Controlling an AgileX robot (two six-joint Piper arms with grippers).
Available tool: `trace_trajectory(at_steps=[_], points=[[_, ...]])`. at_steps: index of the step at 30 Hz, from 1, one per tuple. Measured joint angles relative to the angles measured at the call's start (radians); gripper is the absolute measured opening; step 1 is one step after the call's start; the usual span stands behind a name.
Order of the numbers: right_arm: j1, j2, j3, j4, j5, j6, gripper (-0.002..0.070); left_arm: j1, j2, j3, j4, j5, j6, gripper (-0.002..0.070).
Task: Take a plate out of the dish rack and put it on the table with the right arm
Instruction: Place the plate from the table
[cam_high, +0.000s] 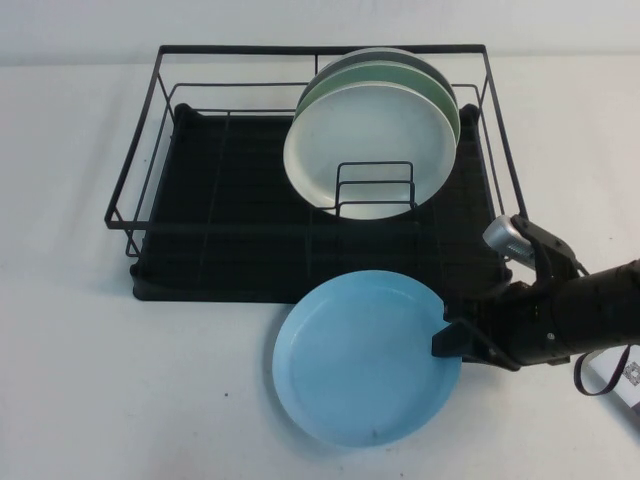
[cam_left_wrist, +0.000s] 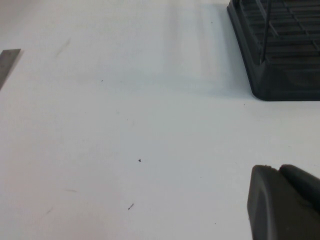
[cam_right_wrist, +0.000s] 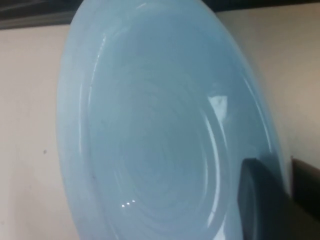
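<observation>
The light blue plate's base is low over the white table in front of the rack and the plate would rest there, so the robot's right gripper needs to open now.
The light blue plate (cam_high: 365, 360) lies low over the white table (cam_high: 100, 380) just in front of the black dish rack (cam_high: 230, 230), its far edge at the rack's tray. My right gripper (cam_high: 452, 338) reaches in from the right and is shut on the plate's right rim. In the right wrist view the plate (cam_right_wrist: 160, 125) fills the picture, and the right gripper (cam_right_wrist: 286, 172) has one finger inside the rim and one outside. My left gripper (cam_left_wrist: 279, 170) is shut and empty above bare table, near a corner of the rack (cam_left_wrist: 285, 65); the high view does not show it.
A cream-white plate (cam_high: 365, 140) and green plates (cam_high: 440, 85) stand upright in the rack's back right part. A small wire divider (cam_high: 375, 188) stands before them. The rack's left half holds nothing. A white tag (cam_high: 625, 375) lies at the right edge.
</observation>
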Motion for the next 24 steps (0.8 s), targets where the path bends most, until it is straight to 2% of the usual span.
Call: trace_trajectory(at_steps=[5, 7, 13, 16, 21, 24], points=[[0.001, 0.011, -0.002, 0.004, -0.012, -0.003, 0.0051, 0.0, 0.0, 0.0, 0.0, 0.0, 0.0, -0.0006], [0.001, 0.011, -0.002, 0.004, -0.015, -0.003, 0.0074, 0.0, 0.0, 0.0, 0.0, 0.0, 0.0, -0.0006], [0.001, 0.011, -0.005, -0.006, -0.053, -0.003, 0.0294, 0.0, 0.0, 0.0, 0.0, 0.0, 0.0, -0.0006], [0.001, 0.009, -0.026, -0.029, -0.061, -0.003, 0.0349, 0.0, 0.0, 0.0, 0.0, 0.0, 0.0, -0.0006], [0.001, -0.036, -0.069, -0.125, -0.064, 0.033, 0.0359, 0.0, 0.0, 0.0, 0.0, 0.0, 0.0, -0.0006], [-0.001, -0.098, -0.096, -0.254, -0.063, 0.098, 0.0296, 0.0, 0.0, 0.0, 0.0, 0.0, 0.0, -0.0006]])
